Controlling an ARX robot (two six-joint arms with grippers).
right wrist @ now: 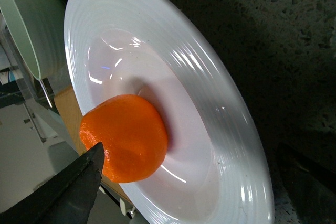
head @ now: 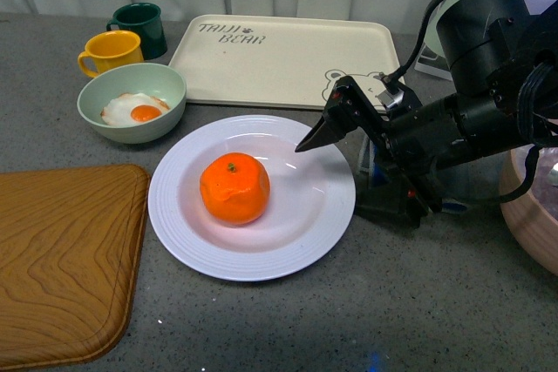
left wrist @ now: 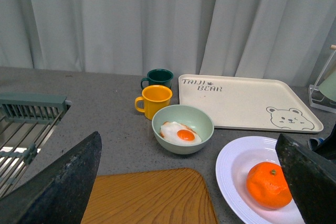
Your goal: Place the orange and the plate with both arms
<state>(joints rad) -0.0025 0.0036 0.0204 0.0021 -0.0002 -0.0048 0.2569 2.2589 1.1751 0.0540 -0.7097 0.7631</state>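
Note:
My right gripper grabs the plate by its rim (right wrist: 231,124) next. Then I set the plate with the orange onto the bear tray.
The orange (head: 234,187) sits upright in the middle of the white plate (head: 174,206) on the grey counter. My right gripper (head: 353,176) is open and empty, low at the plate's right rim, one fingertip over the rim. In the right wrist view the plate (right wrist: 220,114)'s rim lies between the spread fingers (right wrist: 68,192), with the orange (right wrist: 126,137) beyond it. My left gripper (left wrist: 186,203) is open and empty, out of the front view, above the wooden board; the left wrist view shows the orange (left wrist: 268,184) on the plate (left wrist: 236,166) beside one finger (left wrist: 310,182).
A cream bear tray (head: 279,58) lies behind the plate. A pale green bowl with a fried egg (head: 131,102), a yellow mug (head: 109,51) and a dark green mug (head: 144,28) stand at back left. A wooden board (head: 61,259) lies front left. A pink bowl (head: 532,206) is at the right edge.

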